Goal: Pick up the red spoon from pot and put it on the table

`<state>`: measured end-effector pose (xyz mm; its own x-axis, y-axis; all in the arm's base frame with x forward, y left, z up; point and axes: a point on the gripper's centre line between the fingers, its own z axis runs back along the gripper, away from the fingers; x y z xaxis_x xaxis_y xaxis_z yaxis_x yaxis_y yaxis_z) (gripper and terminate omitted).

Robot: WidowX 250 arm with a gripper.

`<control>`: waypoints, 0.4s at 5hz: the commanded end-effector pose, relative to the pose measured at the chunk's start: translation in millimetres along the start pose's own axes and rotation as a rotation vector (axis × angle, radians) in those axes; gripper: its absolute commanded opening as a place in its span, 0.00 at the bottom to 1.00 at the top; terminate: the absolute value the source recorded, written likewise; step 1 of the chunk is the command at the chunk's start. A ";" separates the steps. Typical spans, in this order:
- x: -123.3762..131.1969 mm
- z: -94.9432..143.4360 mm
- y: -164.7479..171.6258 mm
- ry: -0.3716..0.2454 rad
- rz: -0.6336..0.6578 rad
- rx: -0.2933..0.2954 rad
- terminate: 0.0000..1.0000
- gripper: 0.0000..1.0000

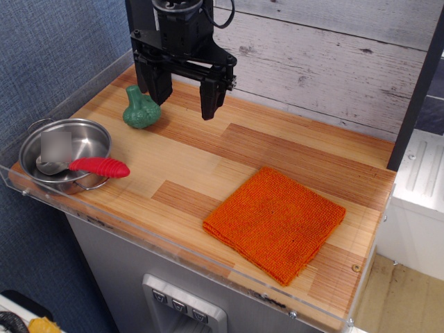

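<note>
The red spoon needs to go out of the pot onto the table, so the gripper should next grab the spoon by its metal neck (pixel 66 166).
The red spoon (pixel 99 166) lies in the pot (pixel 41 142) at the table's front left corner. Its metal bowl rests inside the pot and its ribbed red handle sticks out over the pot's right rim. The pot is a shallow steel pan with wire loop handles. My gripper (pixel 183 100) hangs open and empty above the back of the wooden table (pixel 208 163), well behind and to the right of the pot. Its two black fingers (pixel 210 97) point down.
A green ribbed vegetable-shaped toy (pixel 141 109) stands just below the gripper's left finger. An orange knitted cloth (pixel 275 221) lies at the front right. A clear acrylic edge (pixel 173 246) runs along the table's front and left side. A whitewashed plank wall (pixel 326 62) stands behind.
</note>
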<state>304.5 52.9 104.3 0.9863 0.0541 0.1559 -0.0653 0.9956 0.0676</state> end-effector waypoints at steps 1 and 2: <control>0.0 0.0 0.0 0.000 0.000 0.000 0.00 1.00; -13.9 4.4 12.5 0.017 0.231 0.042 0.00 1.00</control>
<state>286.9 62.0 92.2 0.9512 0.2903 0.1048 -0.2985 0.9515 0.0741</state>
